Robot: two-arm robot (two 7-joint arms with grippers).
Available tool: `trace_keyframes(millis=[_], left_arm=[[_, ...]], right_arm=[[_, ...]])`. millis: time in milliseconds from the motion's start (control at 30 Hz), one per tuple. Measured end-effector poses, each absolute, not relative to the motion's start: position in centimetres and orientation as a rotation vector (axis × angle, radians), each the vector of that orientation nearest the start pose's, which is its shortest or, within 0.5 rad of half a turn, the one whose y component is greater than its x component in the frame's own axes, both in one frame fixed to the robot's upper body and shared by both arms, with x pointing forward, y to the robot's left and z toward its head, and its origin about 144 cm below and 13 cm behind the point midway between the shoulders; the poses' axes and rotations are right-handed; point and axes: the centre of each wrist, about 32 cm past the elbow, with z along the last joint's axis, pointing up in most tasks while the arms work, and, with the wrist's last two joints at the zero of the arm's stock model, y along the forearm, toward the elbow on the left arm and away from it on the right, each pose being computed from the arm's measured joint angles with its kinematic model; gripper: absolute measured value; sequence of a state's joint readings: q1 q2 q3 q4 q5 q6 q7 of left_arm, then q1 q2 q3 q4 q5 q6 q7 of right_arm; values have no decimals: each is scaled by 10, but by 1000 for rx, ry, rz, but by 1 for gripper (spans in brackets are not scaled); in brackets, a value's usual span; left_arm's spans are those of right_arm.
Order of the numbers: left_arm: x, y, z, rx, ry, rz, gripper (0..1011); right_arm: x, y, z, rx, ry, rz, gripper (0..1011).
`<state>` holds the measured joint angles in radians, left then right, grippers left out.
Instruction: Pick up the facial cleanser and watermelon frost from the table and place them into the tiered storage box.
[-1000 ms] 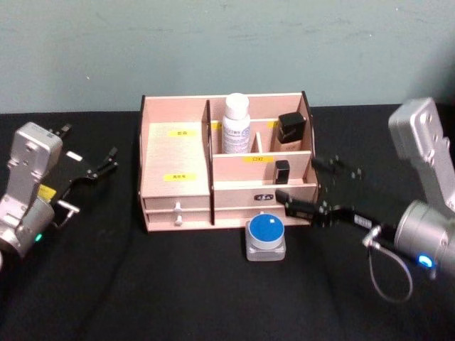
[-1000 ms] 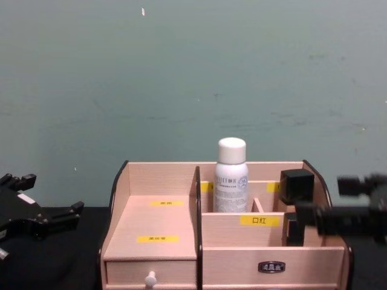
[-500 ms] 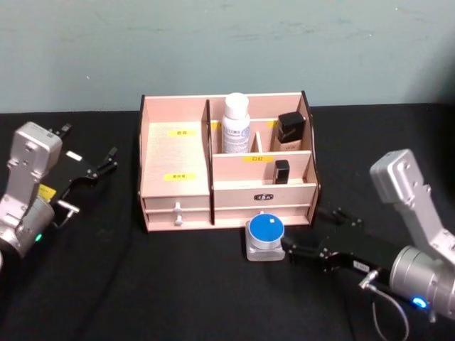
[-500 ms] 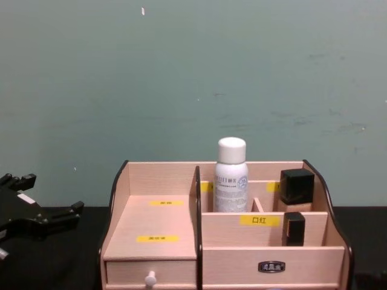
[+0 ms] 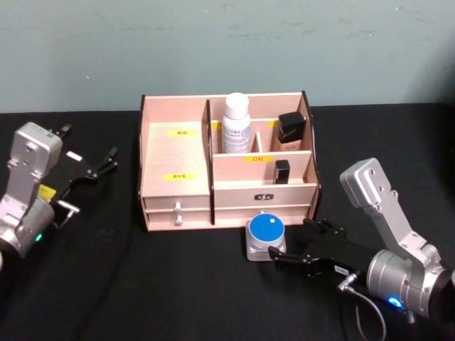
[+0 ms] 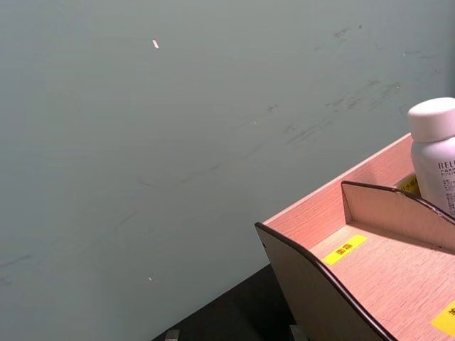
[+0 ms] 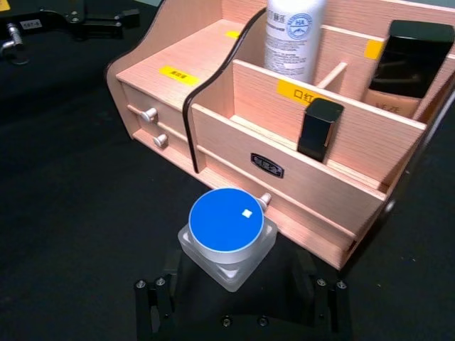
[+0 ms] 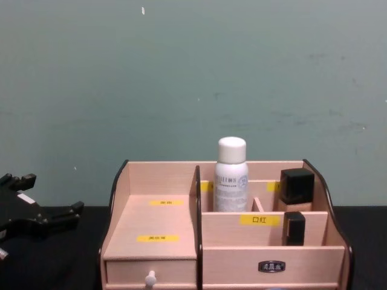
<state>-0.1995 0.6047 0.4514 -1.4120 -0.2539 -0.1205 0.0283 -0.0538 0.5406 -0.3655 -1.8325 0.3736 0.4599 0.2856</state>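
Note:
My right gripper grabs the clear jar by its square sides next, so that the jar gets into the tiered storage box.
The tiered storage box [image 5: 174, 153] [image 7: 234, 106] [image 8: 157, 217] [image 6: 370, 256] stands at the table's middle. A white capped bottle [image 5: 236, 124] [image 7: 295, 35] [image 8: 231, 175] [image 6: 435, 153] stands upright in its back compartment. A clear square jar with a blue lid [image 5: 266, 237] [image 7: 227, 234] sits on the table just in front of the box. I cannot tell which is the facial cleanser and which the watermelon frost. My right gripper [image 5: 293, 246] [image 7: 238, 302] is low at the jar, open, fingers either side of its near edge. My left gripper [image 5: 89, 147] [image 8: 42, 214] hangs open left of the box.
A black-capped foundation bottle [image 5: 291, 131] [image 7: 398, 60] and a black lipstick [image 5: 282, 171] [image 7: 316, 128] fill the box's right compartments. Three white-knobbed drawers [image 7: 153, 124] face front. Black tablecloth [image 5: 178, 284] lies open in front; a green wall [image 8: 193, 78] is behind.
My right gripper dropped from beside the box's right front down to table level and drew in beside the blue-lidded jar. The left arm stayed put.

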Motion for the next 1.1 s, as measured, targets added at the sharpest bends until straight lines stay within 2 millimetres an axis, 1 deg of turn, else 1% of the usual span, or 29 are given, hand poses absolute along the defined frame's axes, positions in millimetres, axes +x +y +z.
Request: trace_keyframes(millis=[400,633,1100], left_arm=[[489,310,1140,304,-285,1248,1001],[489,310,1140,304,-285,1248,1001],[489,310,1140,304,-285,1248,1001]], right_arm=[[422,-230,1177,-435,194,-814,1000],[427,-224,1174,-437,185,-798,1000],[433,-218,1170,-451,158,-799,1000]])
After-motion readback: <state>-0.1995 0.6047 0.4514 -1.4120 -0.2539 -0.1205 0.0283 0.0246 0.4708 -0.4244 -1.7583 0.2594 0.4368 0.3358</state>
